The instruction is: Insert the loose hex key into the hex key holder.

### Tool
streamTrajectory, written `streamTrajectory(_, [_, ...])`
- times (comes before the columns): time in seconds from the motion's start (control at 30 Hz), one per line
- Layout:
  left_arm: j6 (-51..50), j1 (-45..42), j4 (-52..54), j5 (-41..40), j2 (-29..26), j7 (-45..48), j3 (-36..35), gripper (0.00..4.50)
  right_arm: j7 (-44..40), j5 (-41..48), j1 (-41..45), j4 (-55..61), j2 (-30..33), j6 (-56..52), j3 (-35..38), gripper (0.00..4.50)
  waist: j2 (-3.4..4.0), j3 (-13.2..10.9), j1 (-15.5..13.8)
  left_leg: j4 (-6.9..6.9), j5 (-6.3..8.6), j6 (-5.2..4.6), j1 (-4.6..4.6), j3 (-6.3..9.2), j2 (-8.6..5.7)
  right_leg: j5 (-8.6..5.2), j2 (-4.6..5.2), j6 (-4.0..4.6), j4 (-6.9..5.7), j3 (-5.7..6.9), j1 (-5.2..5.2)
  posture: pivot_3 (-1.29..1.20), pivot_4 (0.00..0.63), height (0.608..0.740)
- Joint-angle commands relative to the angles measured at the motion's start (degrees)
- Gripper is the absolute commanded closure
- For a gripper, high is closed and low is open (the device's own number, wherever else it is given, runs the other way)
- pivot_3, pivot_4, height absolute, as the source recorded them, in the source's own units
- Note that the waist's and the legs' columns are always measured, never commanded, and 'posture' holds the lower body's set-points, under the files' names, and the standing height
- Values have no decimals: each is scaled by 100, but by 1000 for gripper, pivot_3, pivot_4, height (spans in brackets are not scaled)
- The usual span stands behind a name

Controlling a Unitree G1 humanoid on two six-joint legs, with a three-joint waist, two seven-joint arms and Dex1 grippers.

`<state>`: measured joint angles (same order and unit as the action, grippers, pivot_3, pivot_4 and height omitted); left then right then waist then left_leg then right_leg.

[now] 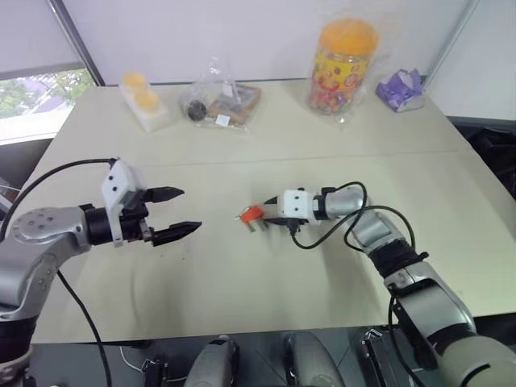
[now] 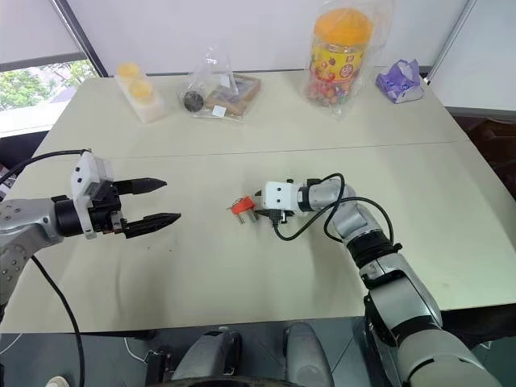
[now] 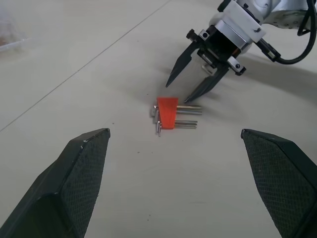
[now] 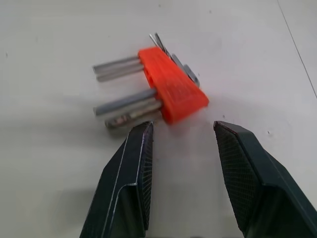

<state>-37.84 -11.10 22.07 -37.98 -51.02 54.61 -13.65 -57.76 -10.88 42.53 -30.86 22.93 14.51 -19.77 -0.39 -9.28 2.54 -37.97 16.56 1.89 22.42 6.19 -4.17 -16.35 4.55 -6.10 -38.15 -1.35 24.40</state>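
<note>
Metal keys stick out from both edges of the holder. My left gripper should next grab the holder by the flat sides of its orange block [image 1: 251,214] [image 3: 167,114].
The hex key holder [image 4: 171,87] is a small red-orange block lying flat on the beige table [image 1: 242,274], with several short grey metal keys sticking out of it. My right gripper [image 4: 183,128] sits low just beside the holder [image 1: 251,214], open, with nothing between its fingers; one fingertip [image 3: 190,98] is close to a protruding key. My left gripper [image 1: 189,210] hovers to the left of the holder [image 3: 167,112], wide open and empty. The loose hex key is out of view: I see no separate rod on the table.
Along the far side of the table stand a clear jar with an orange lid [image 1: 343,64], a plastic bag of small items [image 1: 219,103], a pack with yellow pieces [image 1: 143,101] and a purple packet [image 1: 401,89]. A black cable [image 1: 322,234] loops beside my right wrist.
</note>
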Motion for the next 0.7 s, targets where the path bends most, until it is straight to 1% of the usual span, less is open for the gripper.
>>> streamTrajectory(0.03, [62,-22,124,-43,6,-26,-91,76,-14,94,-40,342,-109,-111,-43,2475,0,0,-4,0,0,0,0,0,0,0,0,0,0,0,0,0,150,740])
streamTrajectory(0.17, [35,-12,164,-71,17,-55,-103,76,19,88,-59,427,-195,-207,-58,2475,0,0,-4,0,0,0,0,0,0,0,0,0,0,0,0,0,150,740])
streamTrajectory(0.37, [-5,5,219,-109,29,-107,-107,76,112,46,47,174,-231,-202,-31,2475,0,0,-4,0,0,0,0,0,0,0,0,0,0,0,0,0,150,740])
streamTrajectory(0.53, [-13,11,238,-114,70,-134,-89,76,-52,75,276,-455,-276,-175,-59,2475,0,0,-2,-1,0,0,0,0,0,0,0,0,0,0,-1,0,150,740])
streamTrajectory(0.7, [-19,3,265,-116,91,-160,-77,76,-485,145,675,-1328,-377,-120,-103,2475,0,1,2,-1,0,0,-4,0,0,0,0,0,0,0,-5,0,150,740])
